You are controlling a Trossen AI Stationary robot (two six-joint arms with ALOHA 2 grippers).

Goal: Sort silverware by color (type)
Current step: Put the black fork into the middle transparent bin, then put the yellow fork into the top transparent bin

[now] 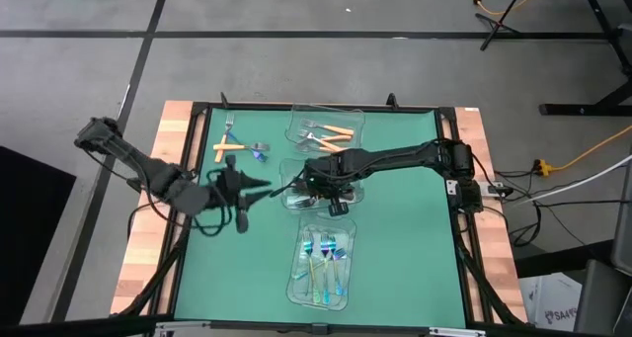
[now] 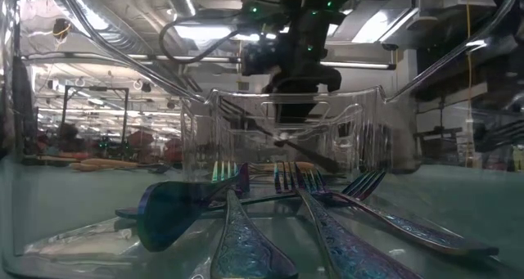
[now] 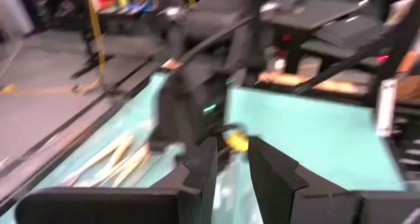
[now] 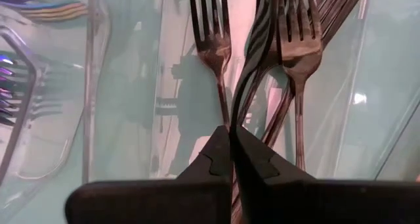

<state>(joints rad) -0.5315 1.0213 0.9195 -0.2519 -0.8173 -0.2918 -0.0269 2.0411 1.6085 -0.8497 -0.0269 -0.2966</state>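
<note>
I should release the dark fork from my right gripper now. The fork's teeth are over dark forks inside the middle container [image 1: 302,201] [image 4: 300,60], and the fork would settle there.
Three clear containers sit in a row down the table's middle. The far one [image 1: 326,131] holds orange-handled forks, the middle one [image 1: 301,191] dark forks, and the near one [image 1: 321,263] blue-teal forks [image 2: 246,230]. Two orange-handled forks [image 1: 229,144] and a blue-teal piece [image 1: 260,152] lie loose on the mat at the far left. My right gripper [image 1: 321,184] [image 4: 231,145] reaches down into the middle container, shut on a dark fork [image 4: 252,46]. My left gripper [image 1: 259,184] [image 3: 231,175] hovers open just left of that container, holding nothing. My right gripper pinches a dark fork by its thin handle [image 4: 233,119] between both fingertips, coming from above into the middle container. The fork runs on away from the fingers, turned edge-on, its tines [image 4: 269,14] among the other dark forks. I cannot tell whether it is lifted clear.
The green mat [image 1: 405,248] has free room on its right half and near left corner. The container walls [image 2: 368,123] stand close around my right gripper. Wooden table borders [image 1: 148,228] flank the mat. The room's floor lies beyond.
</note>
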